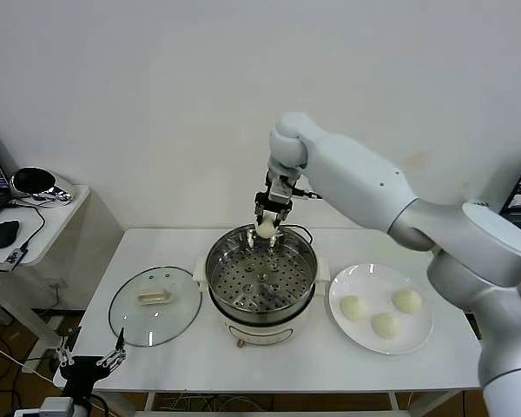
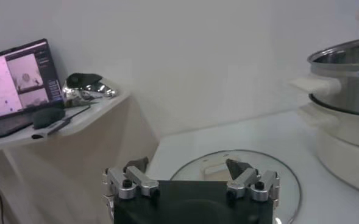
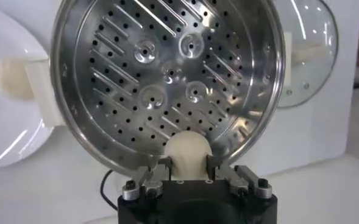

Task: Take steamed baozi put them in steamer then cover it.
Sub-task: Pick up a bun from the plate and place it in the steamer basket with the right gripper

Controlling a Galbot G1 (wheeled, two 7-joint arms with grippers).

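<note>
My right gripper should keep holding the pale baozi, which hangs above the steamer's far rim in the head view, short of the perforated tray. I should lower the baozi about 7 cm first, then open the gripper to let go of it.
My right gripper is shut on one pale baozi and holds it just above the far rim of the steamer. From the right wrist camera the baozi is squeezed between the two fingers, with the steamer's perforated tray beyond it, bare. Three more baozi lie on a white plate to the right of the steamer. The glass cover with its cream handle lies flat on the table, left of the steamer. My left gripper is open and holds nothing, low at the table's front left, with the cover beyond it.
A side table stands at the far left with a laptop, a mouse and a shiny metal object. A black cable runs behind the steamer. The steamer's side handle juts toward the cover.
</note>
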